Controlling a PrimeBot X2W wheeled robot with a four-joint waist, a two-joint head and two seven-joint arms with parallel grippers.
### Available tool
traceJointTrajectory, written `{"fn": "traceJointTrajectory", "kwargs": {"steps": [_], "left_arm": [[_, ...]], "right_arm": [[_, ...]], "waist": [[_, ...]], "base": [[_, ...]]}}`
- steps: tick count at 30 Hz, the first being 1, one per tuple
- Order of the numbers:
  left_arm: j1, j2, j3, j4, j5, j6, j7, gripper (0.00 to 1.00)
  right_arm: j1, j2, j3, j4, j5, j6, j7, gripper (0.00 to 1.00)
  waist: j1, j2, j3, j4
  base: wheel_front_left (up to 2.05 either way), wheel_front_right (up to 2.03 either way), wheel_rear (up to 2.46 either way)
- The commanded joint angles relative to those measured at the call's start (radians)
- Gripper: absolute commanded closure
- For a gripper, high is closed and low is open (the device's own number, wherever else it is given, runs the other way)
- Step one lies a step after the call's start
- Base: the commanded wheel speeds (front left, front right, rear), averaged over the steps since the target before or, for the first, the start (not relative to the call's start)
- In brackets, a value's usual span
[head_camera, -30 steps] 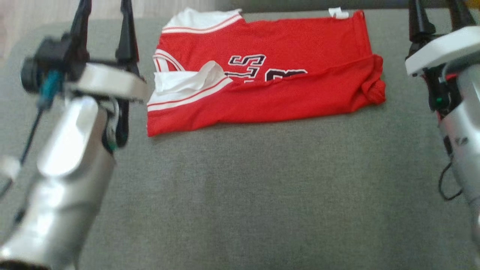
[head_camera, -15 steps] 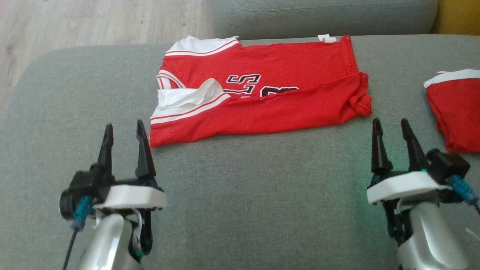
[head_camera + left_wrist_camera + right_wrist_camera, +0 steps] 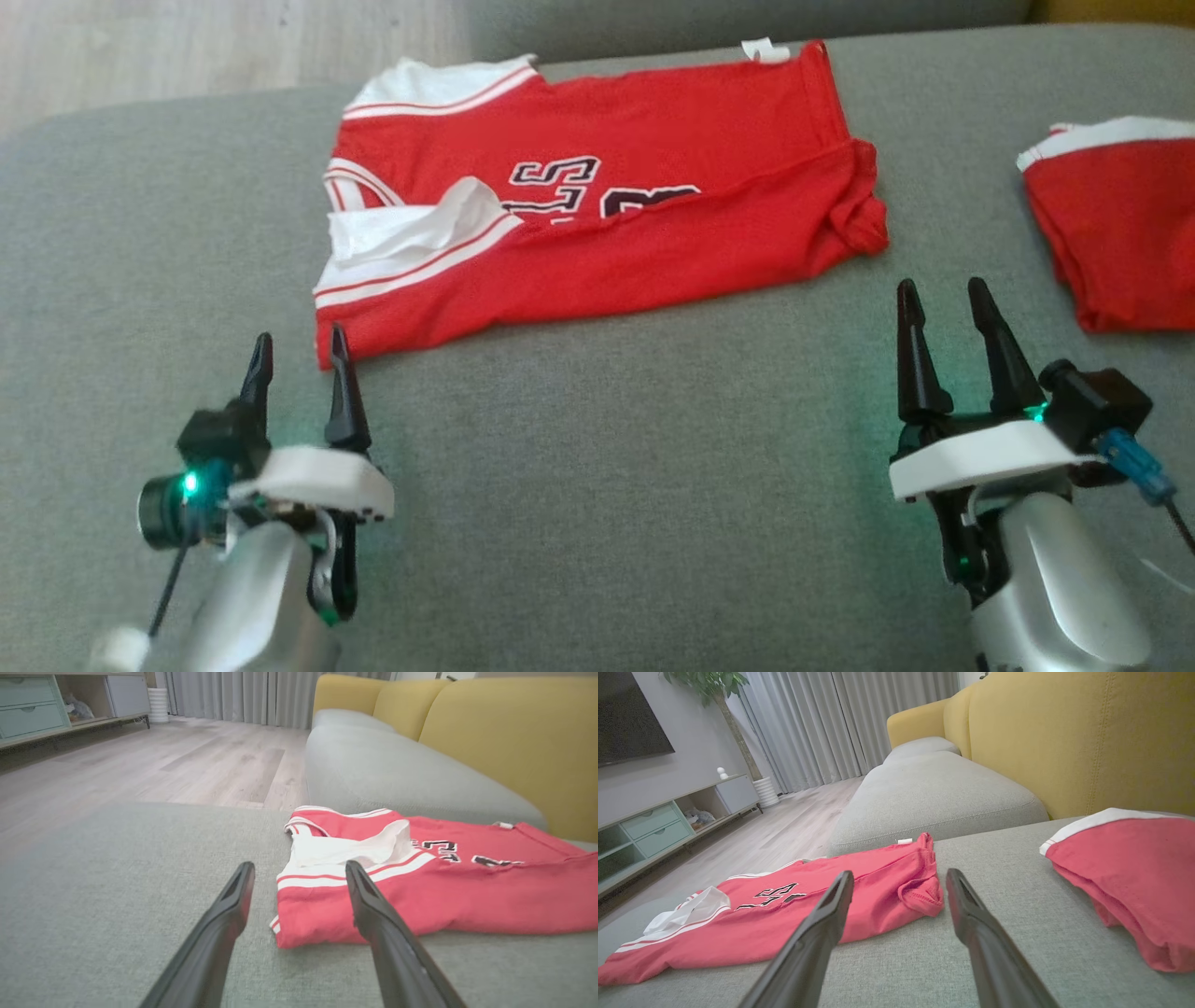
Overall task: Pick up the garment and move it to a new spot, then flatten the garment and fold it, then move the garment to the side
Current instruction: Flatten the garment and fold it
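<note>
My left gripper grips the jersey (image 3: 605,190) by its white shoulder corner (image 3: 409,84) next, to fold it into a neat bundle.
The garment (image 3: 597,205) is a red jersey with white trim and black lettering. It lies on the grey sofa seat (image 3: 607,485), with its near long edge folded up over the lettering. My left gripper (image 3: 297,347) stands open just short of the garment's near left corner, holding nothing. In the left wrist view the garment (image 3: 444,896) lies right beyond the open left gripper (image 3: 299,868). My right gripper (image 3: 940,289) is open and empty, below the bunched right end. The right wrist view has the garment (image 3: 784,924) ahead of the right gripper (image 3: 900,875) and to its left.
A second red piece with a white edge (image 3: 1120,215) lies at the right of the seat, close to the right gripper, and appears again (image 3: 1134,868). A yellow backrest (image 3: 1064,732) rises behind. Another grey cushion (image 3: 934,798) lies beyond the garment, and wooden floor (image 3: 187,47) at the far left.
The head camera has shifted, so the whole picture moved. Both arms have come down from raised and close to the camera to low in front of the garment. Both grippers stayed open.
</note>
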Motion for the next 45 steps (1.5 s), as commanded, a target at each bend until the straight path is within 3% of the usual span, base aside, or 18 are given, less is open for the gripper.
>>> {"fn": "traceJointTrajectory", "kwargs": {"steps": [1,7,18,19,20,28,35,41,45], "left_arm": [[-0.077,0.025,0.041,0.030,0.003,0.003,0.013,0.00],[-0.183,0.054,0.044,0.222,-0.002,0.010,0.077,0.00],[-0.260,0.064,0.041,0.376,-0.023,0.012,0.164,0.00],[-0.265,0.065,0.040,0.384,-0.025,0.009,0.164,0.63],[-0.270,0.066,0.038,0.392,-0.026,0.004,0.163,1.00],[-0.318,0.066,0.016,0.319,-0.012,-0.048,0.016,1.00],[-0.333,0.042,-0.027,0.156,0.031,-0.093,-0.015,1.00],[-0.330,0.015,-0.060,0.093,0.052,-0.110,-0.016,1.00],[-0.329,0.002,-0.078,0.082,0.060,-0.114,-0.016,1.00]], "right_arm": [[-0.039,0.004,0.031,-0.039,0.012,-0.001,-0.009,0.00],[-0.047,0.004,0.050,-0.049,0.023,-0.001,-0.009,0.00],[-0.062,0.004,0.059,-0.056,0.047,-0.001,-0.009,0.00],[-0.062,0.004,0.059,-0.055,0.048,-0.001,-0.009,0.00],[-0.063,0.004,0.058,-0.052,0.049,-0.001,-0.009,0.00],[-0.147,0.004,0.025,0.081,0.008,-0.001,0.018,0.00],[-0.338,0.004,-0.020,0.270,-0.071,-0.001,0.132,0.00],[-0.465,0.004,-0.142,0.430,-0.345,-0.001,0.212,0.00],[-0.499,0.004,-0.247,0.495,-0.461,-0.001,0.255,0.00]], "waist": [[0.0000,-0.0001,0.025,-0.017],[0.0000,-0.0001,0.070,-0.043],[0.0000,-0.0001,0.102,-0.058],[0.0000,-0.0001,0.103,-0.057],[0.0000,-0.0001,0.102,-0.056],[0.0000,-0.0001,0.105,-0.022],[0.0000,-0.0001,0.134,0.028],[0.0000,-0.0001,0.160,0.074],[0.0000,-0.0001,0.167,0.094]], "base": [[0.00,0.00,0.00],[0.00,0.00,0.00],[0.00,0.00,0.00],[0.00,0.00,0.00],[0.00,0.00,0.00],[0.00,0.00,0.00],[0.00,0.00,0.00],[0.00,0.00,0.00],[0.00,0.00,0.00]]}}
